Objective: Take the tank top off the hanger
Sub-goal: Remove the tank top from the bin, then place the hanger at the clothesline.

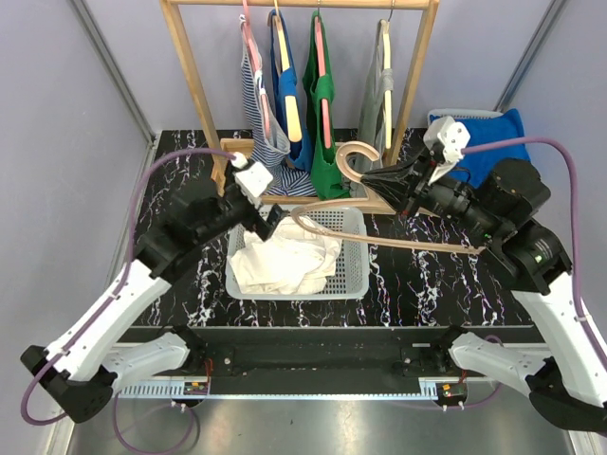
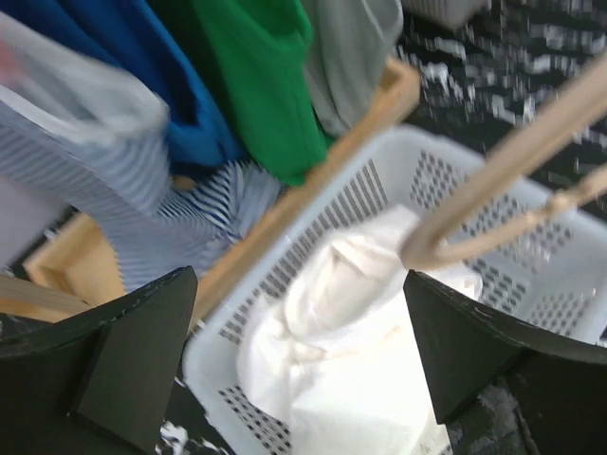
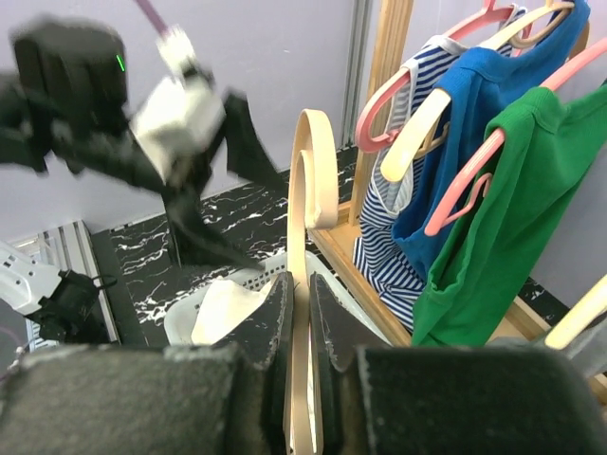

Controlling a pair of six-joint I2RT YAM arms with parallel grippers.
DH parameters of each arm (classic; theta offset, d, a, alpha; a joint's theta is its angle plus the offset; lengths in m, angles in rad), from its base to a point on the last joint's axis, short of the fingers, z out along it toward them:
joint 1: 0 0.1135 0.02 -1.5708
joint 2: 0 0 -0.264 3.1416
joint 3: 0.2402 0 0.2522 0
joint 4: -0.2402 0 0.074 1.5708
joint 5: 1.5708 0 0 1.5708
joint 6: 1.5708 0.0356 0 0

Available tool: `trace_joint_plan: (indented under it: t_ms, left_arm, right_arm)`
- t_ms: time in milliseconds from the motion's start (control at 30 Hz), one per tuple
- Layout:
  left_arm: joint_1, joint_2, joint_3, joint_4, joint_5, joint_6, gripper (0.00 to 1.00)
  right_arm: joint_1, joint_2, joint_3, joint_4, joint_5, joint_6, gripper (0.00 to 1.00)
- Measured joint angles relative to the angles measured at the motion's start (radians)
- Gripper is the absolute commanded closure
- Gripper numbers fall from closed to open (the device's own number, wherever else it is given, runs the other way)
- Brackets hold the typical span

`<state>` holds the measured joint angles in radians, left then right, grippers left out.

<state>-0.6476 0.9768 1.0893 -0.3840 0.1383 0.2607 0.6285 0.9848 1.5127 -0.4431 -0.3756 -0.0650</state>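
Note:
The left gripper grabs the bare plastic hanger point(image 1: 379, 242) by its free arm next, leaving the hanger's hook free to hang on the rack.
The white tank top point(image 1: 285, 261) lies crumpled in the white basket point(image 1: 351, 284), off the hanger. The bare beige plastic hanger point(image 1: 379, 242) hangs in the air over the basket's far right corner, and my right gripper point(image 1: 384, 185) is shut on it just below its hook. In the right wrist view the hanger point(image 3: 308, 180) stands pinched between the jaws of the right gripper point(image 3: 302, 303). My left gripper point(image 1: 275, 223) hovers open over the basket's left side with nothing in it. The left wrist view looks down between the wide jaws of the left gripper point(image 2: 299, 351) at the tank top point(image 2: 351, 351) and the hanger's end point(image 2: 503, 161).
Behind the basket stands a wooden rack point(image 1: 194, 76) with a striped top point(image 1: 258, 114), a blue one point(image 1: 285, 95), a green one point(image 1: 325, 123) and a grey one point(image 1: 377, 95) on hangers. Blue cloth point(image 1: 493, 142) lies at the back right.

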Motion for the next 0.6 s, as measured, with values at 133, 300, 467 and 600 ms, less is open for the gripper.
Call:
trace_joint_plan:
  t_ms: [133, 300, 467, 600]
  left_arm:
    - [0.008, -0.003, 0.208, -0.026, 0.080, 0.013, 0.01]
    - [0.008, -0.106, 0.276, -0.024, 0.312, 0.035, 0.01]
    - [0.006, -0.109, 0.294, -0.092, 0.486, 0.046, 0.01]
    - [0.006, -0.063, 0.293, -0.146, 0.572, 0.045, 0.01]
  right_arm:
    - [0.000, -0.007, 0.004, -0.019, -0.047, -0.013, 0.96]
    - [0.000, 0.042, 0.031, 0.010, -0.214, 0.006, 0.96]
    - [0.000, 0.061, -0.013, 0.118, -0.309, 0.080, 0.97]
    - [0.000, 0.081, -0.011, 0.199, -0.357, 0.132, 0.97]
